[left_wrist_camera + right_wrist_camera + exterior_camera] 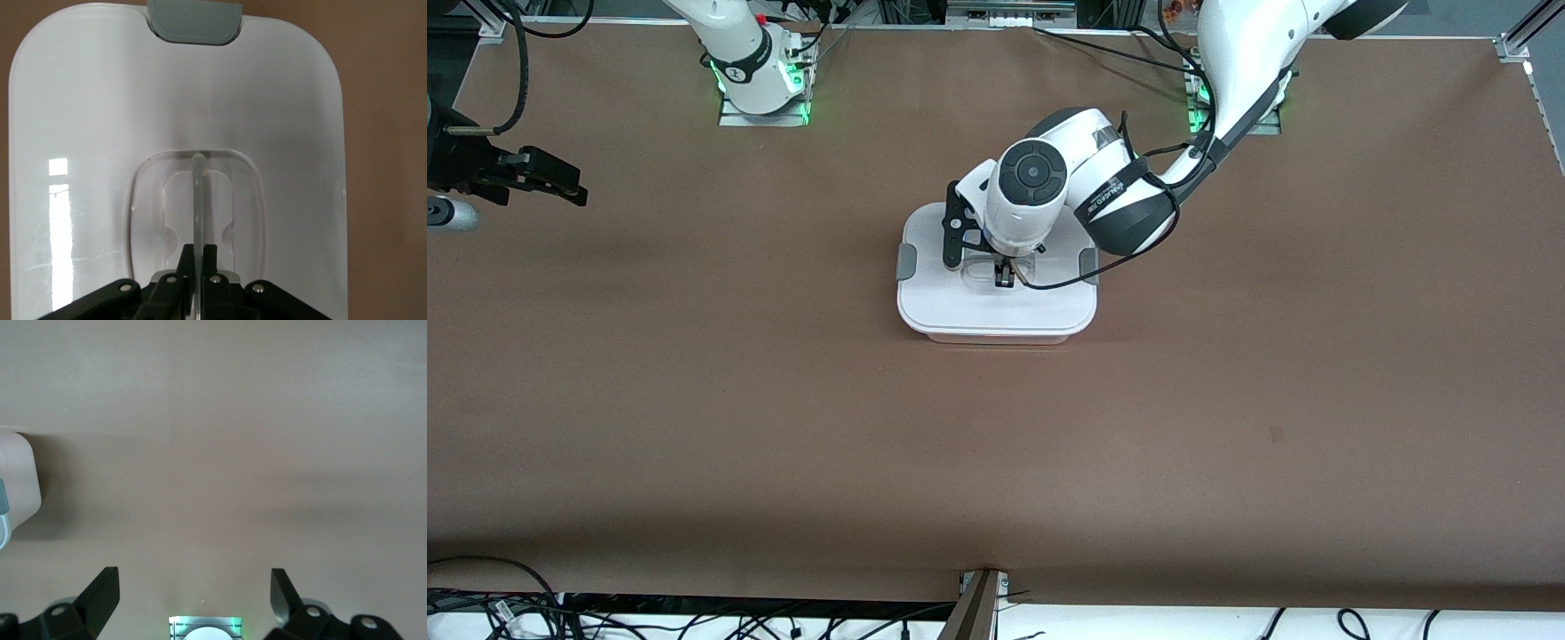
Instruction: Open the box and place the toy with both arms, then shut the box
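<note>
My left gripper needs to open now, because the white lid's lower edge is on the box's rim. The lid would rest on the box.
The box (996,311) stands in the middle of the table with its white lid (100,133) on it. Grey clips (906,263) sit at both short ends, and one clip (193,20) shows in the left wrist view. My left gripper (1003,277) is down on the lid, shut on the upright clear handle (198,200), and shows in its own view (199,257). My right gripper (569,188) waits open and empty over bare table at the right arm's end, as its own view (195,587) shows. A corner of the box (17,487) shows there. The toy is out of view.
The brown table (783,427) carries nothing else. The arms' bases (760,84) stand along its edge farthest from the front camera. Cables and a post (976,609) lie at the edge nearest that camera.
</note>
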You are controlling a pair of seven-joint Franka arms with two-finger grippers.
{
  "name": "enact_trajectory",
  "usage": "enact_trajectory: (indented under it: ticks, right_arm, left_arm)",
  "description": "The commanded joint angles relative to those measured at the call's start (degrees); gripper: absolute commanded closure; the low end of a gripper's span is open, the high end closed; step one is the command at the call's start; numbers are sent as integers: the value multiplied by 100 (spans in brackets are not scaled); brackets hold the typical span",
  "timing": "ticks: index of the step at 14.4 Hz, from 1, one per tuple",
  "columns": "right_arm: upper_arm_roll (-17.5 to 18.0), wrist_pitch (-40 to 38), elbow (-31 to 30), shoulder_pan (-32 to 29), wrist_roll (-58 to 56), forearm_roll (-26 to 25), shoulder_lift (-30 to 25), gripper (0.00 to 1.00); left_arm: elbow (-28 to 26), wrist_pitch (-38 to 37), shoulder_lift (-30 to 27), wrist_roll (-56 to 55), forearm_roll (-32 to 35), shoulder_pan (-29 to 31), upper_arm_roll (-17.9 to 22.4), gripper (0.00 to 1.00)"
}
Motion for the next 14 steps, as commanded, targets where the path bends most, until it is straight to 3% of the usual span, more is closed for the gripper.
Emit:
enact_trajectory:
  ticks: [1,2,3,4,9,14]
  right_arm:
    - [-39,-5,70,21,-12,104,16,0]
    - [-39,3,70,21,-12,104,16,0]
    - [-39,3,70,21,-12,104,16,0]
    - [-39,3,70,21,-12,104,16,0]
    - [-39,3,70,13,-12,104,25,0]
    - [-39,3,70,21,-21,95,16,0]
  left_arm:
    - [-55,-70,32,17,120,-51,35,100]
    - [-46,-78,32,17,129,-51,44,100]
    - [-46,-87,6,-1,129,-42,35,54]
    - [-46,-130,-46,-18,120,-16,26,1]
    - [25,-832,-704,-377,42,125,9,0]
    - [200,-2203,-1382,-2073,120,650,114,0]
